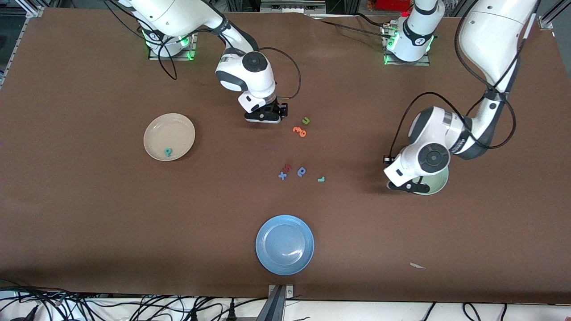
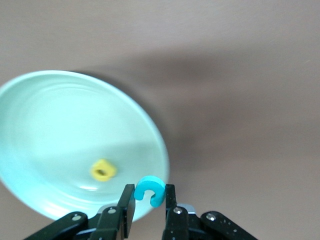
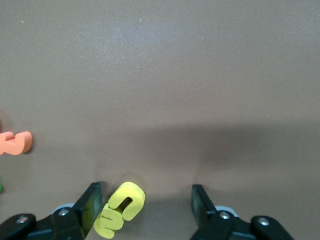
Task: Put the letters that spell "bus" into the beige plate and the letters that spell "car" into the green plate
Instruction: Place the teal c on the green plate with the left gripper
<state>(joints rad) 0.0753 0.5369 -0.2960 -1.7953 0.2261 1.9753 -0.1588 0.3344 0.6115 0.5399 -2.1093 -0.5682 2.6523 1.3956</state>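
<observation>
My right gripper should close now, because its open fingers are beside both sides of the yellow u in the right wrist view. Closing now would hold the u.
My left gripper is shut on a teal c-curve letter and hangs over the rim of the green plate, seen partly under that hand. A yellow blocky letter with a hole lies in that plate. My right gripper stands open, low over the table, with a yellow u-shape and a smaller yellow s-curl lying together close to one finger. In the front view that hand hides them. The beige plate holds a teal looped letter. A teal hooked bar lies mid-table.
A green u and orange letters lie beside the right gripper. A red letter, a blue x and a blue rounded letter sit mid-table. A blue plate stands nearest the front camera. A paper scrap lies nearby.
</observation>
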